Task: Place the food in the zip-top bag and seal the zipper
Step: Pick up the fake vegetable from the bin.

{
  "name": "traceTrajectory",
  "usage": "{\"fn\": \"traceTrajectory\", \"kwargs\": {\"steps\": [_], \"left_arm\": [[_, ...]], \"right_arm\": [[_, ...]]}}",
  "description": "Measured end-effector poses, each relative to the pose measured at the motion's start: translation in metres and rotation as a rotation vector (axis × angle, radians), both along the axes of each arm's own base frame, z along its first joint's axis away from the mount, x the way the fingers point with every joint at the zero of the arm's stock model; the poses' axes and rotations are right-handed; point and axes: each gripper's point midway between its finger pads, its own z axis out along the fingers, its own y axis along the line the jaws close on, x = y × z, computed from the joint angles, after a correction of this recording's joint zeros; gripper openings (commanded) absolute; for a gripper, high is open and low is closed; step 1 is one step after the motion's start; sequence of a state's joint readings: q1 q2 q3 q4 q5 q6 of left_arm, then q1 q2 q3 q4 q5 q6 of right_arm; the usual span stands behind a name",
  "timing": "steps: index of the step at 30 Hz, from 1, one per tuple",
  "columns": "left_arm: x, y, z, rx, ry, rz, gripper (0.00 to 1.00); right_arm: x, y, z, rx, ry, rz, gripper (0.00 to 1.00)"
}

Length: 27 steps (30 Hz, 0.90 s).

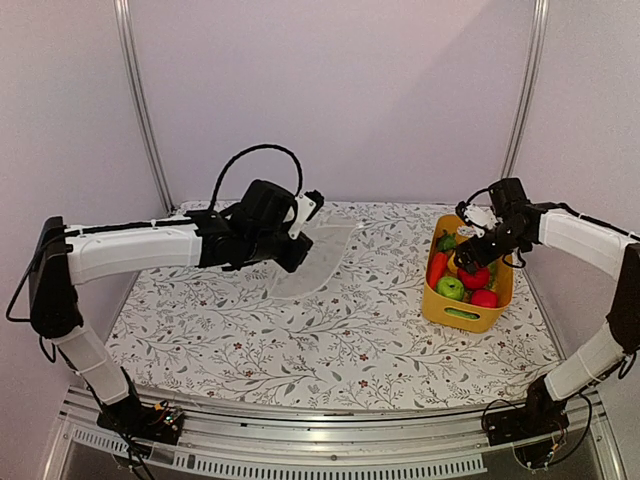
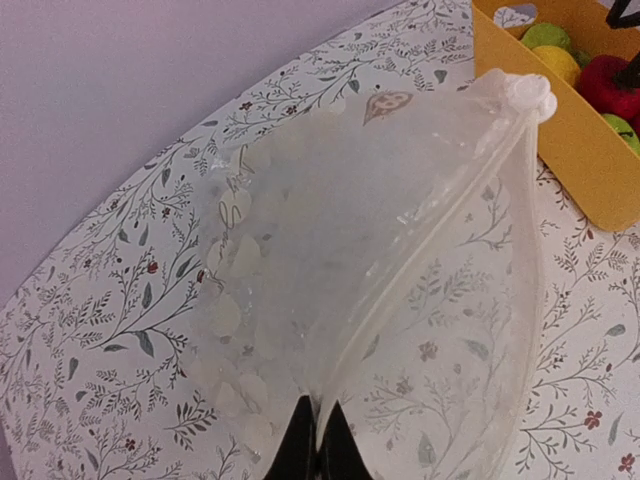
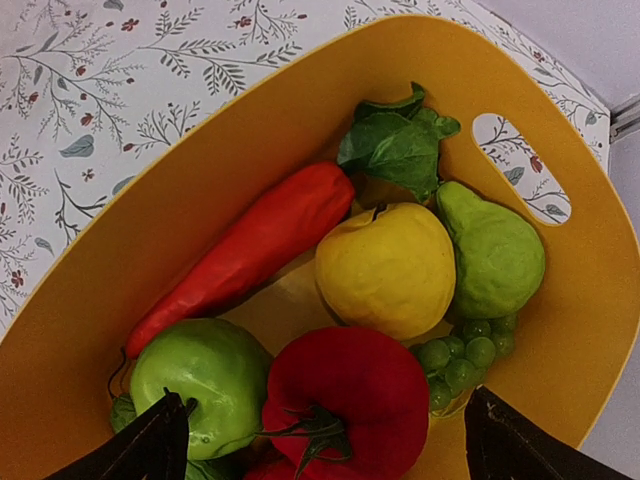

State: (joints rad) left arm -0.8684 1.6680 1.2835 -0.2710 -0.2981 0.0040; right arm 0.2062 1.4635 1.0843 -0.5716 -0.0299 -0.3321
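Observation:
In the right wrist view my right gripper's fingers are still above the top of the red round fruit [image 3: 350,395], so it is too early to close before lowering.
The clear dotted zip-top bag [image 1: 318,258] hangs above the table centre, its mouth edge pinched by my left gripper [image 2: 320,432], which is shut on it. Its zipper [image 2: 440,230] runs up to a white slider tab [image 2: 531,96]. The food lies in the yellow bin [image 1: 466,318]: a red round fruit [image 3: 350,395], a green apple [image 3: 200,375], a yellow fruit [image 3: 385,268], a green pear-shaped fruit [image 3: 492,250], green grapes [image 3: 462,355] and a red-orange carrot [image 3: 250,250] with a green top [image 3: 395,140]. My right gripper [image 3: 325,440] stands open over the bin, its fingers either side of the red round fruit.
The yellow bin [image 3: 150,230] stands at the table's right side, near the back corner. A floral cloth [image 1: 300,330] covers the table. Grey walls and metal posts [image 1: 142,100] close in the back and the sides.

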Motion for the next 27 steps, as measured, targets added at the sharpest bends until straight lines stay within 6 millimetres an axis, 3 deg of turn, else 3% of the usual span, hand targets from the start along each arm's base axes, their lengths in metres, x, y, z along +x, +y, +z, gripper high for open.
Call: {"fn": "traceTrajectory", "kwargs": {"steps": [9, 17, 23, 27], "left_arm": [[-0.004, -0.004, 0.001, -0.025, 0.013, -0.017, 0.0], [-0.005, -0.007, 0.002, -0.036, 0.014, -0.026, 0.0], [-0.007, -0.01, 0.003, -0.047, 0.016, -0.037, 0.0], [-0.007, -0.011, 0.003, -0.048, 0.017, -0.04, 0.0]], "right_arm": [[-0.007, -0.014, -0.03, -0.053, 0.089, -0.043, 0.99], [-0.015, -0.028, -0.05, -0.095, 0.152, -0.075, 0.93], [-0.012, -0.031, -0.062, -0.102, 0.189, -0.088, 0.84], [-0.012, -0.031, -0.068, -0.104, 0.204, -0.089, 0.69]]}}
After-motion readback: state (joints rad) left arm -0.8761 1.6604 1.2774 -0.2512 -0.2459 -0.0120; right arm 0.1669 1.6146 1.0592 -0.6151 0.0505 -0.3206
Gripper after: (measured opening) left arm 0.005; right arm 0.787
